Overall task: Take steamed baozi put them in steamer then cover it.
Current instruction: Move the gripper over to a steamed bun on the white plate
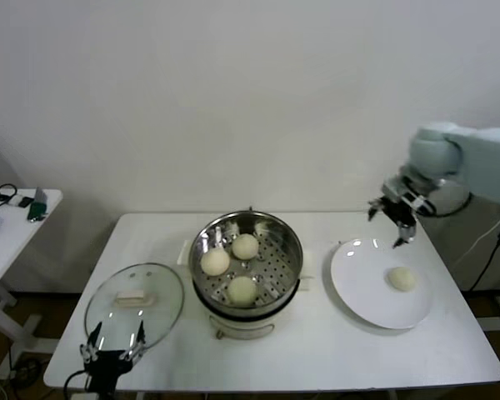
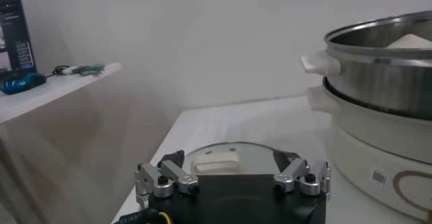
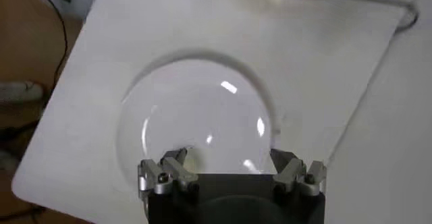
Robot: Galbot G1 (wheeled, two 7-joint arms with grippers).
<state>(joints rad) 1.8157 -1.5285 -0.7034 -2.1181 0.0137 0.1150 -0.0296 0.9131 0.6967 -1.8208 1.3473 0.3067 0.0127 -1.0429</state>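
Note:
I should pick up the last baozi by its rounded sides with my right gripper next. Then I can move it into the steamer (image 1: 277,265).
The steel steamer (image 1: 277,265) stands mid-table with three baozi in it (image 1: 245,246), (image 1: 215,262), (image 1: 242,289). A fourth baozi (image 1: 402,278) lies on the white plate (image 1: 358,279) to the right. The glass cover (image 1: 162,312) with its cream handle (image 1: 131,297) lies flat on the table to the left. My left gripper (image 1: 114,346) is open and empty, low at the cover's near edge; the left wrist view shows the gripper (image 2: 229,159), the cover (image 2: 253,152) and the steamer (image 2: 385,63). My right gripper (image 1: 392,221) is open and empty, above the plate's far edge, over the plate (image 3: 196,104) in the right wrist view (image 3: 228,156).
The white table (image 1: 317,350) carries everything; its front edge lies just before my left gripper. A small side table (image 1: 8,212) with dark gadgets stands at the far left. A wall is close behind the table. Cables hang at the right.

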